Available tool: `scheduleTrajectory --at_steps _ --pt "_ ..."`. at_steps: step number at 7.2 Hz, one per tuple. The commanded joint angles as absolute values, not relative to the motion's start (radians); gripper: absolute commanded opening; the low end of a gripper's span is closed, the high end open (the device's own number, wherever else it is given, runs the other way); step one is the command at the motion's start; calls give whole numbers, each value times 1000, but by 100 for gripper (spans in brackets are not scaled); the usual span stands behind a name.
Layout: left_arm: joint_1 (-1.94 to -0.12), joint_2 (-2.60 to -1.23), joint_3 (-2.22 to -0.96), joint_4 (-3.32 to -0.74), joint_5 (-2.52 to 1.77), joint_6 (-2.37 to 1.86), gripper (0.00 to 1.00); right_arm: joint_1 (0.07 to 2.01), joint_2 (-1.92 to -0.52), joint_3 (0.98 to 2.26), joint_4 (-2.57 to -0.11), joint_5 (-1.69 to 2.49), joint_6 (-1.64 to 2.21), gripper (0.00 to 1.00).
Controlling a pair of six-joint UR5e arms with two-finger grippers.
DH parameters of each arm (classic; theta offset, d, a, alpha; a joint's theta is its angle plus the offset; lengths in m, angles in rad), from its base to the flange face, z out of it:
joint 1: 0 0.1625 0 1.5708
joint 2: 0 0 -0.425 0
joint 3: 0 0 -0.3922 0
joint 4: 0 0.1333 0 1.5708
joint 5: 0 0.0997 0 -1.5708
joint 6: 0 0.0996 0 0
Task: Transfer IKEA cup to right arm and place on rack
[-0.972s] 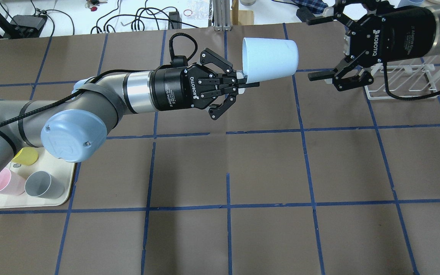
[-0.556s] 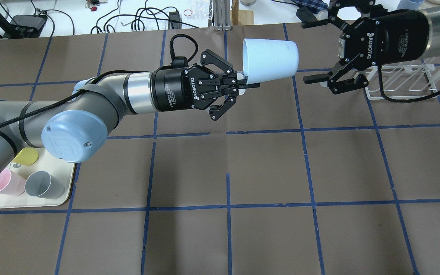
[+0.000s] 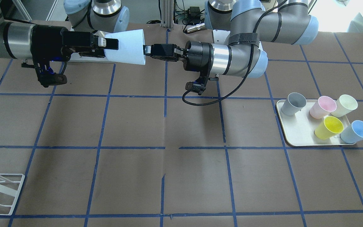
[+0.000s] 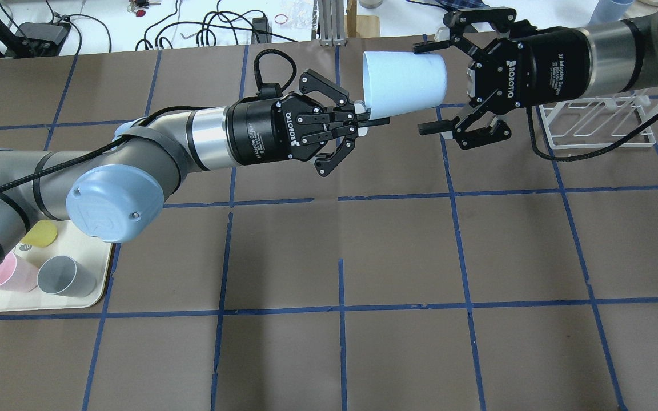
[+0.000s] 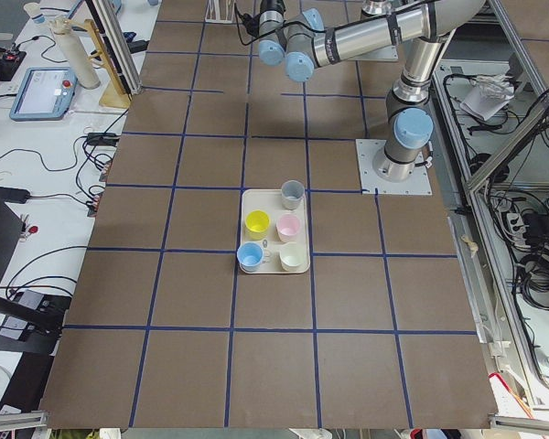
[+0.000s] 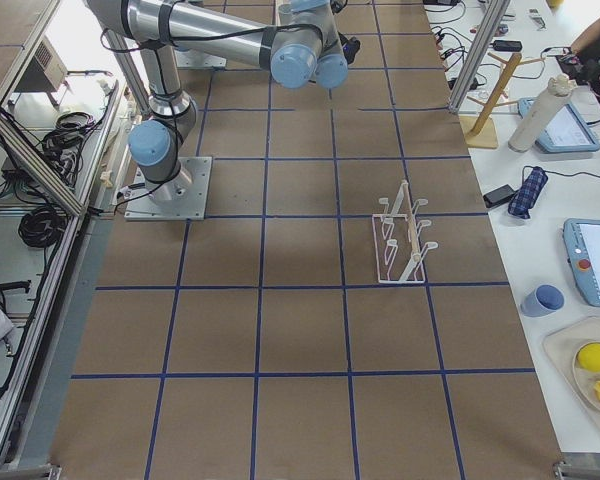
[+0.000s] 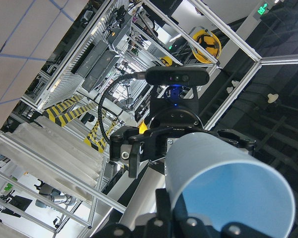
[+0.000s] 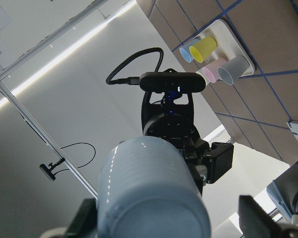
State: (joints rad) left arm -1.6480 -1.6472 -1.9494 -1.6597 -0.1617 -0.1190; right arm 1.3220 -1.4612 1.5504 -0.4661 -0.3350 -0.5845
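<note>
The right gripper grabs the IKEA cup's base end (image 3: pixel 110 48) next, to place the cup on the rack (image 3: pixel 0 193).
The IKEA cup (image 4: pixel 403 83) is pale blue and lies on its side in the air over the far middle of the table. My left gripper (image 4: pixel 372 121) is shut on its rim; this also shows in the front view (image 3: pixel 146 49). My right gripper (image 4: pixel 421 89) is open, one finger on each side of the cup's base end, apart from it. In the right wrist view the cup's base (image 8: pixel 154 193) sits between the open fingers (image 8: pixel 258 218). The white wire rack (image 4: pixel 592 123) stands on the table behind the right gripper.
A cream tray (image 3: pixel 295 132) at the robot's left holds a grey cup (image 3: pixel 292 104), a second pale blue cup (image 3: pixel 356 131), and pink, yellow and cream cups. Brown paper with blue tape lines covers the table. Cables lie beyond the far edge.
My right gripper has moved left toward the cup, and its open fingers now straddle the cup's base end. The left gripper and the cup have stayed almost still.
</note>
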Motion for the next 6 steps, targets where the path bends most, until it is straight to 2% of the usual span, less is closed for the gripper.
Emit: scheduleTrajectory --at_steps 1,3,4,5,6 --pt "-1649 -1654 -1948 -1660 -163 -117 0 1330 -1457 1546 -468 -330 -580 100" --pt "-1649 -1654 -1948 -1660 -163 -120 0 1328 -1456 1546 -476 -330 -580 100" --pt "-1649 -1654 -1948 -1660 -163 -118 0 1328 -1456 1543 -476 -330 -580 95" --pt "-1651 -1654 -1948 -1658 -163 -120 0 1328 -1454 1540 -476 -322 -581 88" --pt "-1649 -1654 -1948 -1658 -163 -120 0 1327 -1454 1539 -476 -307 -566 74"
